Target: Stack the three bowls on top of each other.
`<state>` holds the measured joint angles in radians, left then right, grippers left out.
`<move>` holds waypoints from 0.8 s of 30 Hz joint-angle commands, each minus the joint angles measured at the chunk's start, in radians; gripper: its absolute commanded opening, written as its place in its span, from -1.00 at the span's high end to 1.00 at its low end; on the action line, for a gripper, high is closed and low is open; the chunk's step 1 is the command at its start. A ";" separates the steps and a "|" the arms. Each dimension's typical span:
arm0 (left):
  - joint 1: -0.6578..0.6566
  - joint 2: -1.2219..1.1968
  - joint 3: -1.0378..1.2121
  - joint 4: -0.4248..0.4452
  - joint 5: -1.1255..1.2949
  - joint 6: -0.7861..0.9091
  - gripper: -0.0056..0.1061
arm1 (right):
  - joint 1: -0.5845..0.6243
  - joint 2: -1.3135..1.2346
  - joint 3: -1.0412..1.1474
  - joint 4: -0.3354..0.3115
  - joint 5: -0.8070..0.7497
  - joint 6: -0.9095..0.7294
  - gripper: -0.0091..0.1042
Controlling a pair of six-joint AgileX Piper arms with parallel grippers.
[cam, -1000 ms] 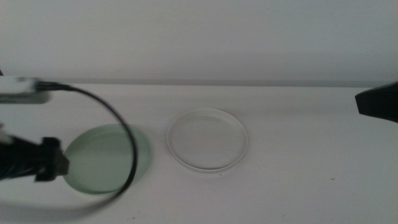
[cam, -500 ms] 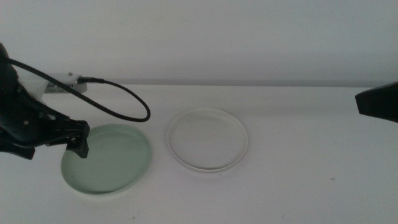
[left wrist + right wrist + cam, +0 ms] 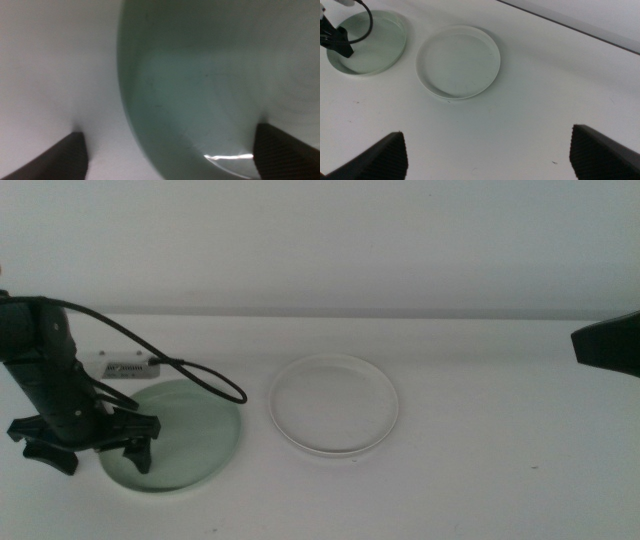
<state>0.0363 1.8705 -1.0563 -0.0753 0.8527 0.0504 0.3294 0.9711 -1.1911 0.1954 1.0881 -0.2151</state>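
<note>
The green bowl spreads far wider than the open fingers, so the robot's left gripper will next pinch the bowl by its thin upright rim (image 3: pixel 106 464) (image 3: pixel 134 122).
The pale mint green bowl (image 3: pixel 185 435) lies on the white table at the left. The white bowl (image 3: pixel 333 405) lies to its right, apart from it. No grey bowl shows. My left gripper (image 3: pixel 100 460) points down with its jaws open, one on each side of the green bowl's left rim. The left wrist view shows that rim (image 3: pixel 131 130) between the jaws, with the left gripper (image 3: pixel 169 131) close above the bowl. My right gripper (image 3: pixel 608 345) waits at the far right edge, open and empty. The right wrist view shows the green bowl (image 3: pixel 370 42) and the white bowl (image 3: pixel 457 60).
A black cable (image 3: pixel 190 370) loops from the left arm over the table behind the green bowl. The left arm's small white labelled wrist camera shows behind that bowl. The table's back edge meets a pale wall (image 3: pixel 320 240).
My left arm has swung in from the left and turned its gripper downward over the green bowl's left rim. The bowls and the right gripper have not moved.
</note>
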 commanded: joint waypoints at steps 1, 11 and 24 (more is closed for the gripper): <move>0.003 0.023 -0.006 0.001 -0.013 0.002 -0.52 | 0.001 0.003 -0.002 -0.007 -0.012 -0.001 -0.68; 0.003 0.030 -0.009 -0.007 0.021 -0.044 0.93 | 0.001 0.003 -0.002 -0.007 -0.012 -0.001 -0.68; -0.142 -0.115 -0.335 -0.079 0.261 -0.205 0.92 | 0.001 0.003 -0.002 -0.007 -0.012 -0.001 -0.68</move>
<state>-0.0564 1.7216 -1.3288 -0.1212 1.0872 -0.1270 0.3294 0.9711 -1.1911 0.1954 1.0881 -0.2151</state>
